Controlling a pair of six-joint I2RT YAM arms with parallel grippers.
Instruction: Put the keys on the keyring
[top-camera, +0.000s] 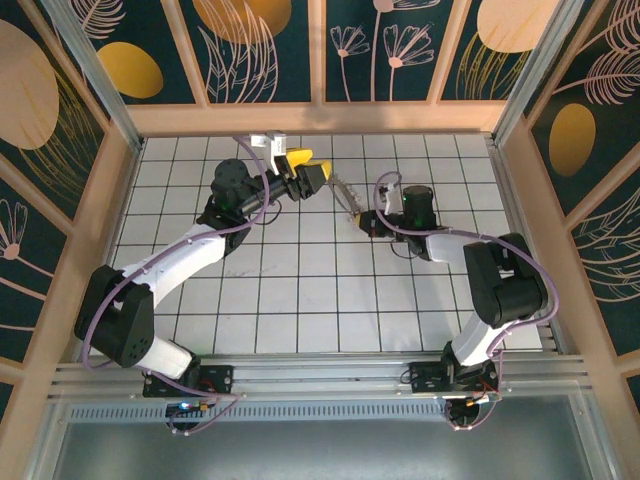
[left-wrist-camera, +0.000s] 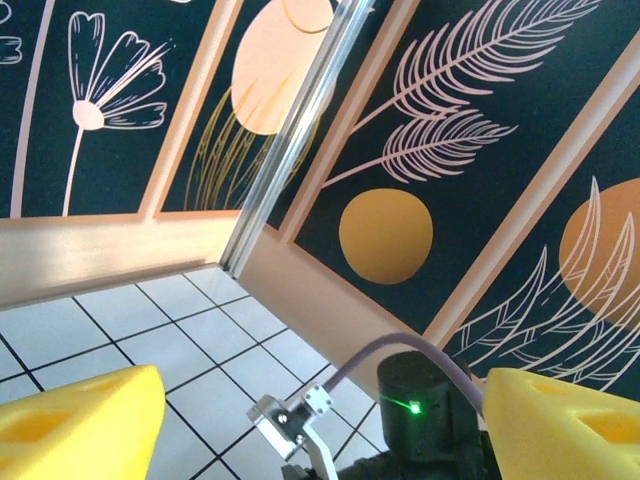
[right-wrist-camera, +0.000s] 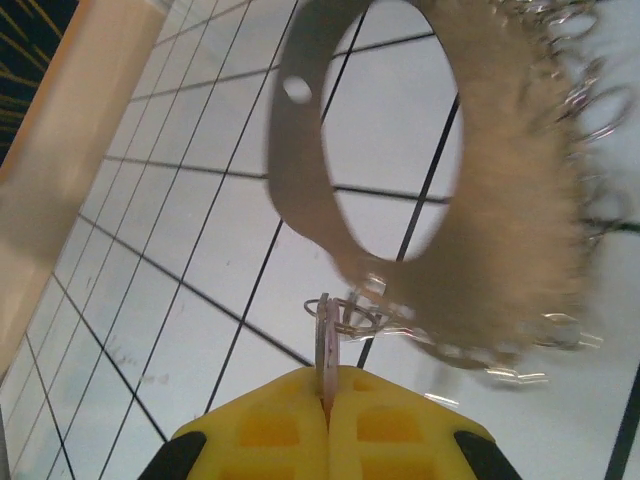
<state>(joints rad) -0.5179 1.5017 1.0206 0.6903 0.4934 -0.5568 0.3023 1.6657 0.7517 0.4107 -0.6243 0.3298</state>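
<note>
The keyring (top-camera: 346, 194) hangs tilted above the tiles from the key and would drop if I opened now, so my right gripper should first move about 7 cm back toward my base and lower about 4 cm, then let go of the key.
In the right wrist view my right gripper (right-wrist-camera: 326, 400) is shut on the thin mauve-pink key (right-wrist-camera: 325, 345), seen edge-on and standing up between the yellow fingers (right-wrist-camera: 270, 430). A small wire coil touches the key's tip. Just beyond hangs the pale beige keyring (right-wrist-camera: 500, 210), a blurred loop with a fringed wire edge. In the top view the keyring (top-camera: 346, 194) lies between my left gripper (top-camera: 318, 177) and my right gripper (top-camera: 366, 222). My left gripper (left-wrist-camera: 320, 430) is open, with nothing between its yellow fingers (left-wrist-camera: 70, 425).
The white tiled floor (top-camera: 300, 290) is walled by wooden rails and dark floral panels (top-camera: 260, 50). The right arm's black wrist with a green light (left-wrist-camera: 425, 405) and its lilac cable (left-wrist-camera: 375, 355) sit straight ahead of my left gripper.
</note>
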